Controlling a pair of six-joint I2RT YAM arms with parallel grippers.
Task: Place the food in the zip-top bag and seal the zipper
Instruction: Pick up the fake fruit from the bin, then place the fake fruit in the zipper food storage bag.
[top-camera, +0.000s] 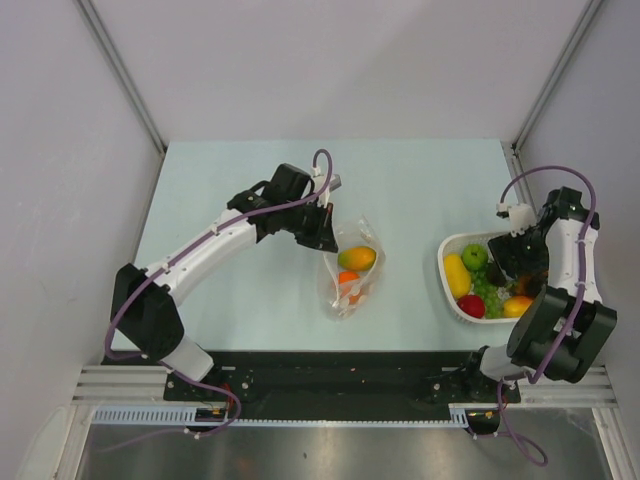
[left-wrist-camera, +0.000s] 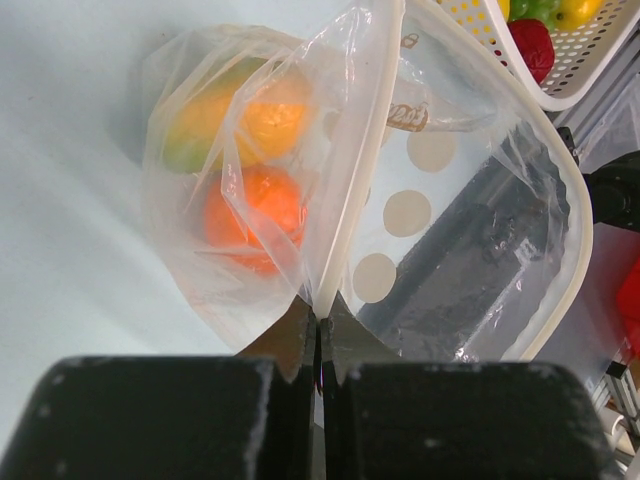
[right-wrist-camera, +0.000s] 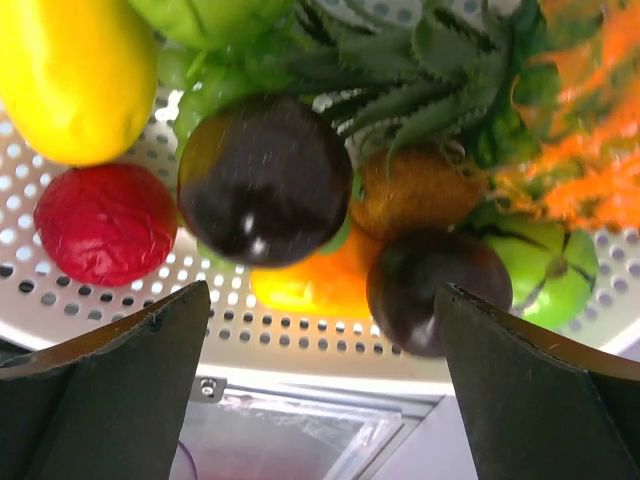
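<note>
My right gripper is short of the large purple fruit (right-wrist-camera: 265, 180), which lies past its fingers. It should move about 5 cm down and about 2 cm to the left toward the fruit before closing, since it would miss now.
The zip-top bag (top-camera: 350, 276) lies mid-table with a yellow-green mango (top-camera: 357, 258) and an orange (top-camera: 347, 281) inside. My left gripper (top-camera: 324, 232) is shut on the bag's left edge. In the left wrist view its jaws (left-wrist-camera: 320, 305) pinch the whitish zipper (left-wrist-camera: 356, 165), with the mango (left-wrist-camera: 240, 118) and orange (left-wrist-camera: 255, 205) behind the clear film. My right gripper (top-camera: 516, 262) hangs open over the food in the basket. In the right wrist view its wide-spread gripper (right-wrist-camera: 322, 300) holds nothing, facing a large purple fruit (right-wrist-camera: 265, 180) and a smaller one (right-wrist-camera: 432, 288).
The white perforated basket (top-camera: 445, 262) at the right holds a yellow fruit (top-camera: 456, 275), green apple (top-camera: 474, 257), grapes (top-camera: 488, 291), red piece (top-camera: 471, 306) and more. Close up I see the red piece (right-wrist-camera: 105, 225) and a brown kiwi (right-wrist-camera: 415, 190). Grey walls enclose the table.
</note>
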